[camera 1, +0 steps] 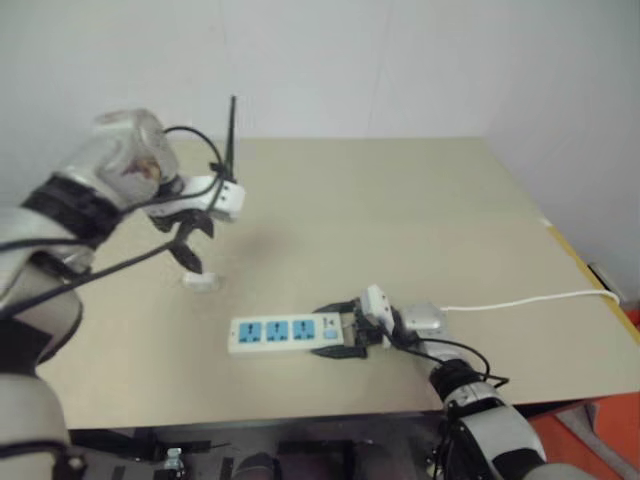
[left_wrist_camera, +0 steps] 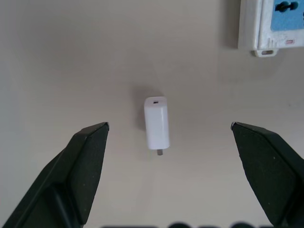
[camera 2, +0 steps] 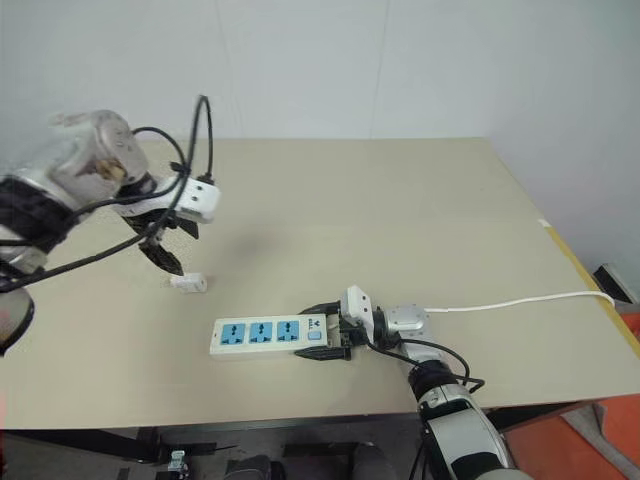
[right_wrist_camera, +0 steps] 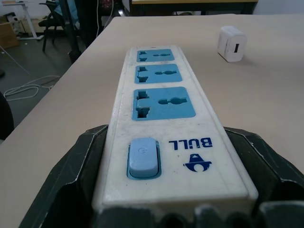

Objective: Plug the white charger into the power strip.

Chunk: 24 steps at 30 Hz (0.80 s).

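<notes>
Metal prongs stick out of the charger's end, so my left gripper will next grab the flat long sides of the white charger (left_wrist_camera: 156,122).
The white charger (left_wrist_camera: 156,122) lies on its side on the tan table, left of the power strip (camera 1: 280,332). My left gripper (left_wrist_camera: 169,126) hangs above the charger, pointing down and open wide, one black finger on each side and well clear of it. The power strip lies flat near the table's front edge, its three blue outlets facing up. My right gripper (camera 1: 325,330) is shut on the strip's switch end, its fingers (right_wrist_camera: 78,166) pressed against both long sides. In the right wrist view the charger (right_wrist_camera: 232,43) sits beyond the strip's far end.
The strip's thin white cord (camera 1: 530,298) runs from behind my right gripper to the table's right edge. The tan table (camera 1: 400,200) stretches back to a pale wall. The front edge lies just below the strip.
</notes>
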### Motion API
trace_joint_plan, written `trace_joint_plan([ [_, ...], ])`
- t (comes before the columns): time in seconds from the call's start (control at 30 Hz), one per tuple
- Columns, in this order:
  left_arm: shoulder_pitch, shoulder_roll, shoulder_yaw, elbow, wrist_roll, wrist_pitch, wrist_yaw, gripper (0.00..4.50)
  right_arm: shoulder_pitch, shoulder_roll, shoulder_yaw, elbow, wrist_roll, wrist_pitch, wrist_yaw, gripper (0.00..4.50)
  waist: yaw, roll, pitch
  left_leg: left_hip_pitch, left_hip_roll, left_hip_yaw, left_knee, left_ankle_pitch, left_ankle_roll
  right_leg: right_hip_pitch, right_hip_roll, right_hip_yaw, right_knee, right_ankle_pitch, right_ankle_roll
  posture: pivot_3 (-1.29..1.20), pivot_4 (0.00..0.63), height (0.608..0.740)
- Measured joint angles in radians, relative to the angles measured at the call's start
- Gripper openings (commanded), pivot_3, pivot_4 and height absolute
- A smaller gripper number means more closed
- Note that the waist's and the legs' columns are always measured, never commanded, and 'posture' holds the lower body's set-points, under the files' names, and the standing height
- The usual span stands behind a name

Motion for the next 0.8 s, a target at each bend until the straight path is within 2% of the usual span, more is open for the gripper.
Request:
trace_joint_plan([
  [0.17,-0.006,-0.041,-0.067,0.034,0.028,-0.002,0.000,4.50,-0.004,-0.009,0.000,0.000,-0.001,0.010,-0.005,3.42,0.002,0.000,0.000,-0.002,0.000,0.000,0.002,0.000,0.000,-0.001,0.000,0.000,0.000,0.000,-0.001,0.00,0.150,0.740],
  [0.33,0.001,-0.097,-0.068,0.106,0.082,-0.002,0.000,4.50,-0.003,-0.020,-0.001,-0.005,0.001,0.020,-0.008,3.42,0.011,0.000,0.000,-0.002,0.000,0.000,0.003,0.000,0.000,-0.001,0.000,0.000,0.000,0.000,-0.001,0.00,0.150,0.740],
  [0.57,0.056,-0.115,-0.053,0.111,0.131,-0.026,0.000,4.50,0.014,-0.033,-0.001,-0.038,0.002,0.037,-0.015,3.42,0.019,0.000,0.000,-0.003,0.000,0.000,0.003,0.000,0.000,-0.001,0.000,0.000,0.000,0.001,-0.001,0.00,0.150,0.740],
  [0.8,0.122,-0.153,0.043,0.180,0.293,-0.051,0.014,4.50,0.030,-0.049,-0.001,-0.068,0.005,0.058,-0.022,3.42,0.027,0.000,0.000,-0.004,0.000,0.000,0.003,0.000,0.000,-0.001,0.000,-0.001,0.000,0.001,-0.001,0.00,0.150,0.740],
])
